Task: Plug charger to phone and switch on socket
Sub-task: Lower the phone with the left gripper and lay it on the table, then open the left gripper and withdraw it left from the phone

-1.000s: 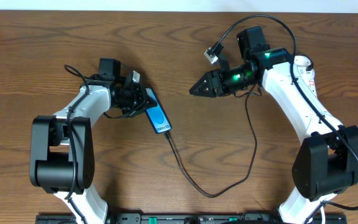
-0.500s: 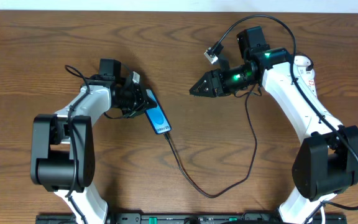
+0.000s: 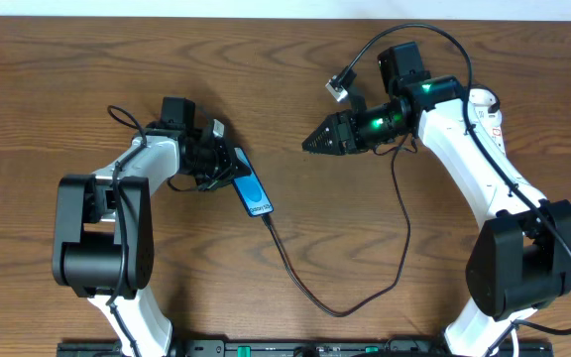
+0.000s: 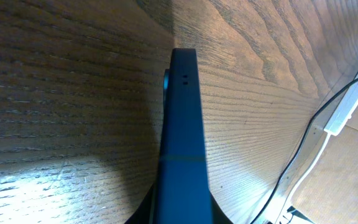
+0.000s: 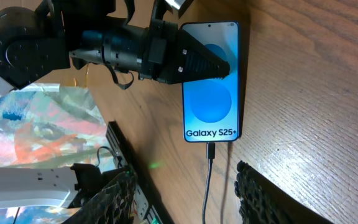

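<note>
The phone (image 3: 255,191) is low at the flat table with its cable plugged in, so it is time for my left gripper to let go now.
The phone (image 3: 255,191), blue screen up with "Galaxy" text, is held tilted over the table left of centre and also shows in the right wrist view (image 5: 211,93). My left gripper (image 3: 230,165) is shut on its upper end. In the left wrist view (image 4: 180,214) the phone (image 4: 182,124) is seen edge-on between the jaws. The charger's black cable (image 3: 310,296) is plugged into the phone's lower end (image 5: 211,151) and loops right. My right gripper (image 3: 308,147) is open and empty. The white socket (image 3: 488,117) lies mostly hidden under the right arm.
In the left wrist view the white power strip (image 4: 353,99) with a red mark and its white cord (image 4: 309,168) lie at the far right. The right arm's wrist camera is fixed to its gripper, with a black lead.
The left arm has shifted slightly down and stays shut on the phone. The phone, cable and right arm have hardly moved.
</note>
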You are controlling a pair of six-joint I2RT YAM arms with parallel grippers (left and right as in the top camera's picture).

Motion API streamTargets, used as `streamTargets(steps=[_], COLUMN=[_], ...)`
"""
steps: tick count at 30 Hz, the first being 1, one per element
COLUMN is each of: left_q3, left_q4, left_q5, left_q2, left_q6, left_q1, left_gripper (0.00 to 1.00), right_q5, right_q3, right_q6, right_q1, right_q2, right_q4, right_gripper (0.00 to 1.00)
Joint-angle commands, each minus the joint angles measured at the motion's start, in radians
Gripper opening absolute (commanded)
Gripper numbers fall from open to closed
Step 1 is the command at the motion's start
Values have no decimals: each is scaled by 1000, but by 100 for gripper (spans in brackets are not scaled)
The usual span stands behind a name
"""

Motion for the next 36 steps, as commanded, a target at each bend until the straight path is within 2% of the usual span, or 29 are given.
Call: streamTargets(steps=[1,12,14,36], left_q3=[5,5,5,6], left_q4=[-3,-3,-3,-12], left_q5=[4,4,4,-56], left_q2=[8,8,8,8], left_q6=[14,14,14,14], left_q1=[0,0,0,0], left_gripper=[8,17,23,51], right_q5=[-2,-2,-2,1], right_q3=[10,10,10,10], right_q6=[-16,-16,-16,-16], right_q1=[1,1,1,1], right_q2=[-10,-10,-10,-10], right_q4=[-2,-2,-2,-2], right_gripper=[51,52,51,51])
